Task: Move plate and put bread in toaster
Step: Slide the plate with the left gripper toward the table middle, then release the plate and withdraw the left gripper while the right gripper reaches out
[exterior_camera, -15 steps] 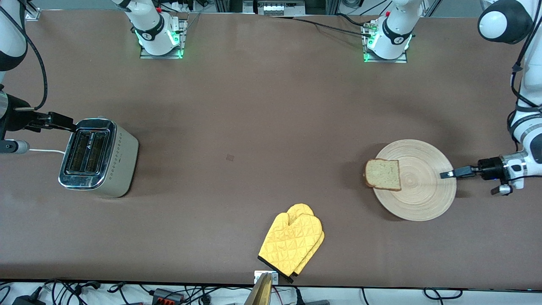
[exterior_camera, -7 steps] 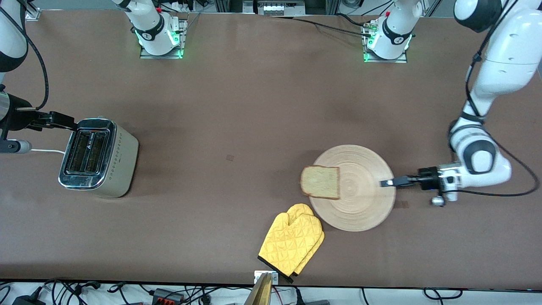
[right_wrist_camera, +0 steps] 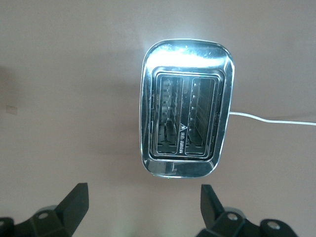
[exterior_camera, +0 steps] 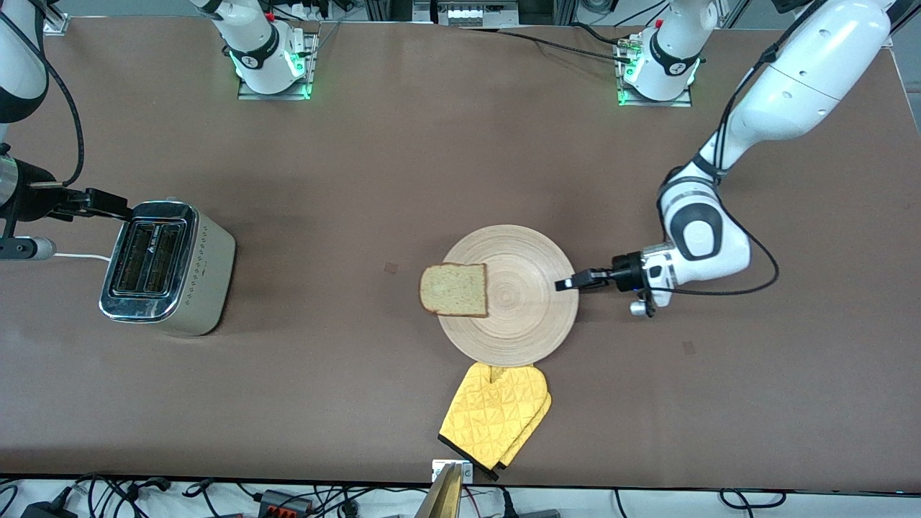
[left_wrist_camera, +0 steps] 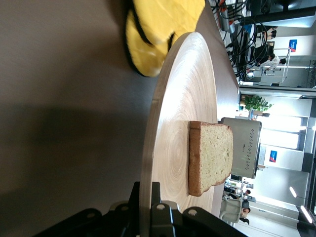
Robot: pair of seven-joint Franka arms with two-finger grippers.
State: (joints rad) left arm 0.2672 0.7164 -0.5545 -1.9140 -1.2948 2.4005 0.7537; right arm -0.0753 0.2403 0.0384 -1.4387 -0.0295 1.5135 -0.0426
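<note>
The plate's far edge point(exterior_camera: 507, 361) is over the yellow mitt, short of empty table; my left gripper must move the plate about 14 cm toward the toaster and lower it about 4 cm before releasing.
The round light-wood plate point(exterior_camera: 509, 295) is held above mid-table, its near edge over the tip of a yellow mitt. The bread slice point(exterior_camera: 455, 289) rests on the plate's rim toward the right arm's end. My left gripper point(exterior_camera: 565, 284) is shut on the plate's rim at the left arm's side; the left wrist view shows the rim point(left_wrist_camera: 148, 163) between its jaws and the bread point(left_wrist_camera: 210, 157) flat on the plate. The toaster point(exterior_camera: 167, 267) stands at the right arm's end of the table with both slots empty point(right_wrist_camera: 185, 116). My right gripper point(exterior_camera: 108, 205) is open and empty beside the toaster.
A yellow oven mitt point(exterior_camera: 496, 412) lies near the front edge, right below the plate; it also shows in the left wrist view point(left_wrist_camera: 158, 29). The toaster's white cord point(exterior_camera: 75, 255) runs off toward the right arm's end.
My left gripper has carried the plate with the bread through the air from the left arm's end to above the middle of the table, over the mitt's tip. The right arm has not moved.
</note>
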